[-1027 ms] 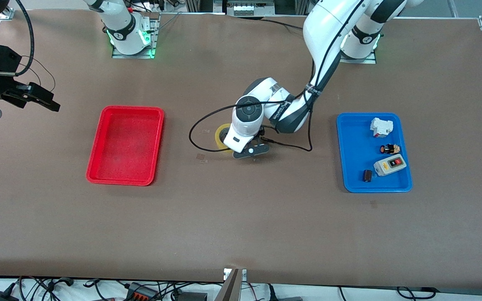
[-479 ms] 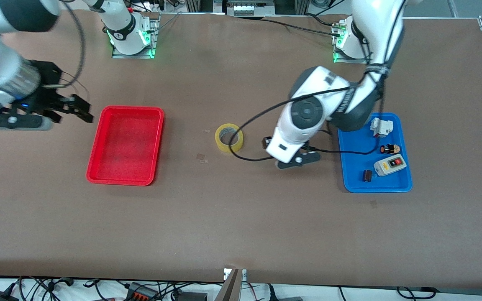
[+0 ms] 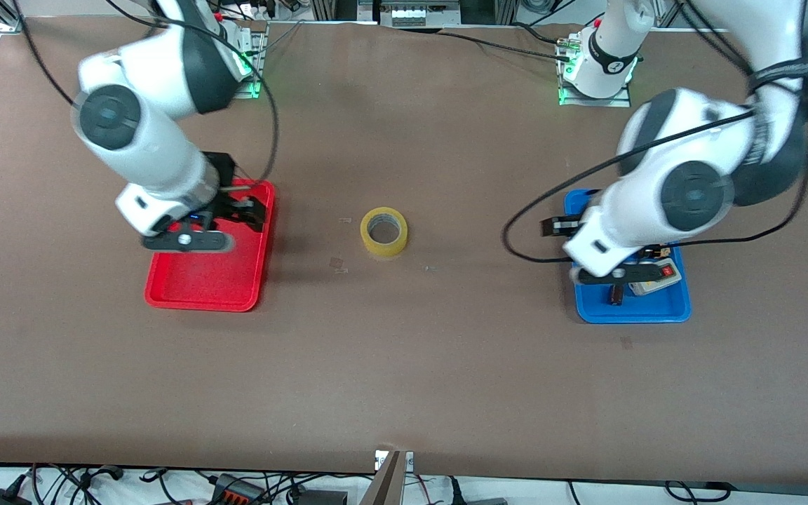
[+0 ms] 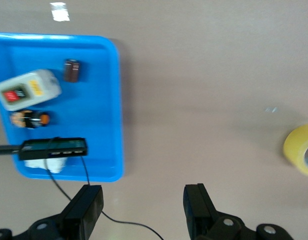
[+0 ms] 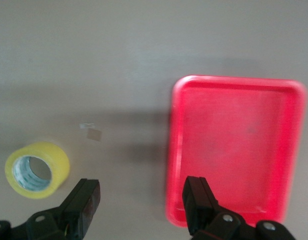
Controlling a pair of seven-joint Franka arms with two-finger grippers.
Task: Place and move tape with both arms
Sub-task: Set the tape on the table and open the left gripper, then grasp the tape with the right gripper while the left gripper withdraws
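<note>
I should grab the yellow tape by its ring side (image 3: 402,239) with my right gripper next, so it can go in the red tray (image 3: 200,289).
The yellow tape (image 3: 384,231) lies flat on the table midway between the two trays, with nothing touching it. It shows in the right wrist view (image 5: 38,169) and at the edge of the left wrist view (image 4: 301,150). My right gripper (image 3: 241,210) is open and empty over the red tray's (image 3: 200,289) edge toward the tape; its own view (image 5: 140,200) shows the gap wide. My left gripper (image 3: 556,226) is open and empty over the blue tray's (image 3: 628,313) edge toward the tape, also seen in its own view (image 4: 141,207).
The blue tray (image 4: 106,100) holds a grey switch box (image 4: 26,90), a small dark block (image 4: 71,70) and an orange-and-black button (image 4: 29,119). The red tray (image 5: 234,150) has nothing in it. Small scraps (image 3: 337,264) lie on the table near the tape.
My left gripper let go of the tape, rose and swung away to the blue tray. My right arm swung in from the table's end to over the red tray. The tape stayed put.
</note>
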